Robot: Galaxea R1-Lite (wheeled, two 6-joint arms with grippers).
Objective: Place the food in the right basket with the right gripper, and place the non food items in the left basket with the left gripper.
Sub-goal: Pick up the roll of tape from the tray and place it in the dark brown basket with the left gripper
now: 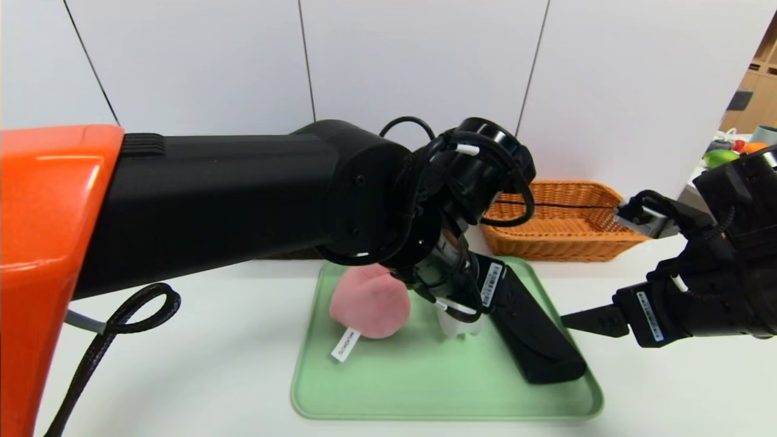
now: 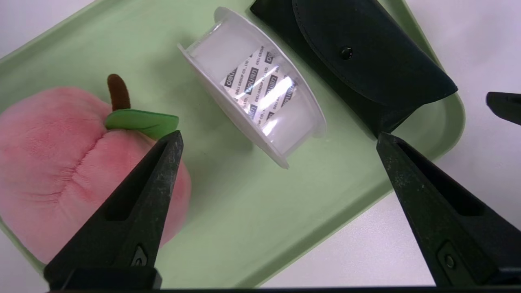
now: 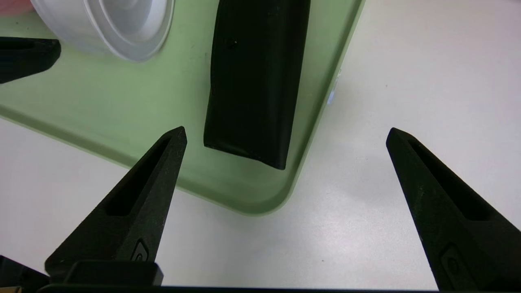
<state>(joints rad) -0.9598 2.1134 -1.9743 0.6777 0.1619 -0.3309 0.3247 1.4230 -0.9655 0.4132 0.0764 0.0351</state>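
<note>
The left gripper isn't ready to close yet and should first lower about 5 cm and move about 3 cm across toward the white tape roll (image 1: pixel 457 324) (image 2: pixel 252 87). Its fingers stop short of the roll and would miss it if they closed now.
On the green tray (image 1: pixel 425 382) lie a pink plush peach (image 1: pixel 370 300) with a white tag, a white tape roll (image 2: pixel 252 87) and a black case (image 1: pixel 534 328). My left gripper (image 2: pixel 279 136) hangs open just above the tray. One finger is over the peach (image 2: pixel 61 162), the other at the case's end (image 2: pixel 366 61), and the tape roll is just ahead of the tips. My right gripper (image 3: pixel 287 131) is open over the table at the tray's near right corner, close to the case (image 3: pixel 256 77). The right basket (image 1: pixel 558 218) stands behind the tray. The left basket is hidden behind my left arm.
My left arm (image 1: pixel 230 194) crosses the head view and covers the table's back left. Bare white table lies left and right of the tray. A white wall stands close behind the basket. A shelf with coloured items (image 1: pixel 722 156) sits at the far right.
</note>
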